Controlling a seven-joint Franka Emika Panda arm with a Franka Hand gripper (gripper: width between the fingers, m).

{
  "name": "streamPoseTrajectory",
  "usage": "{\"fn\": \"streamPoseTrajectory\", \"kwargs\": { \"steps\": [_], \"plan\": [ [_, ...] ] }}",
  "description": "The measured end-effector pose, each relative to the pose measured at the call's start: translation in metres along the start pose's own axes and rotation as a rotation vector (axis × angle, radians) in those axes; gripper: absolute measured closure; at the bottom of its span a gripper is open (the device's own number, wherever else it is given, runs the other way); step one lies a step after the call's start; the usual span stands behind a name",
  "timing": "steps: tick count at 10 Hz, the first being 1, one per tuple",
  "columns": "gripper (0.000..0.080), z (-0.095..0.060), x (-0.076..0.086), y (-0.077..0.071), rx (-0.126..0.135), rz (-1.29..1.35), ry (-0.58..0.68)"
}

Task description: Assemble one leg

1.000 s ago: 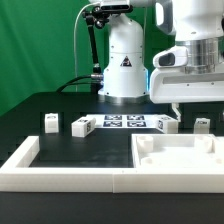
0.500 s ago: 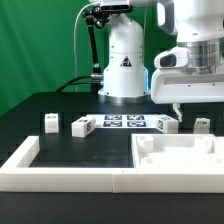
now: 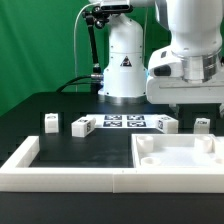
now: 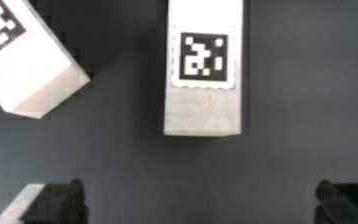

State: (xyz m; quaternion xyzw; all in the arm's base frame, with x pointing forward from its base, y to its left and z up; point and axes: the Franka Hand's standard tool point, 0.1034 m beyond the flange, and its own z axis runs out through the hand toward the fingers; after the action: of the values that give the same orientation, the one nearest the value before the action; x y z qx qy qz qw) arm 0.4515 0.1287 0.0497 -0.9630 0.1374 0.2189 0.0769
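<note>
My gripper needs to lower about 4 cm and move about 3 cm toward the near end of the square-tagged leg before it closes. The leg is beyond my open fingers, so they would miss the leg if I closed now.
Four small white legs lie on the black table in the exterior view: two at its left [image 3: 50,122] [image 3: 82,126] and two at its right [image 3: 166,124] [image 3: 203,125]. My gripper [image 3: 190,106] hangs above the right pair, its fingers mostly hidden by the hand. In the wrist view one leg [image 4: 206,70] lies with its square tag facing up, in line with the gap between the jaws and beyond the fingertips. A second leg [image 4: 25,60] lies tilted beside it. My gripper [image 4: 201,205] is open and empty, touching neither leg.
The large flat white panel [image 3: 180,152] with corner sockets lies at the front right. A white frame wall [image 3: 60,178] runs along the front. The marker board [image 3: 124,122] lies between the leg pairs. The robot base [image 3: 124,60] stands behind.
The hand has moved slightly toward the exterior view's left, still over the right pair of legs. The legs and panel have not moved.
</note>
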Motion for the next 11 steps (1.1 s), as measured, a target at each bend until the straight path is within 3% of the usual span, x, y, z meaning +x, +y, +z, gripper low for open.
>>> {"fn": "streamPoseTrajectory", "kwargs": {
  "steps": [4,8,11],
  "plan": [
    [0.0150,0.005,-0.001,-0.003,-0.021,0.004,-0.272],
    [0.0150,0.025,-0.007,0.000,-0.050,0.003,-0.507],
    [0.0150,0.040,-0.006,-0.003,-0.058,0.000,-0.541]
  ]
}}
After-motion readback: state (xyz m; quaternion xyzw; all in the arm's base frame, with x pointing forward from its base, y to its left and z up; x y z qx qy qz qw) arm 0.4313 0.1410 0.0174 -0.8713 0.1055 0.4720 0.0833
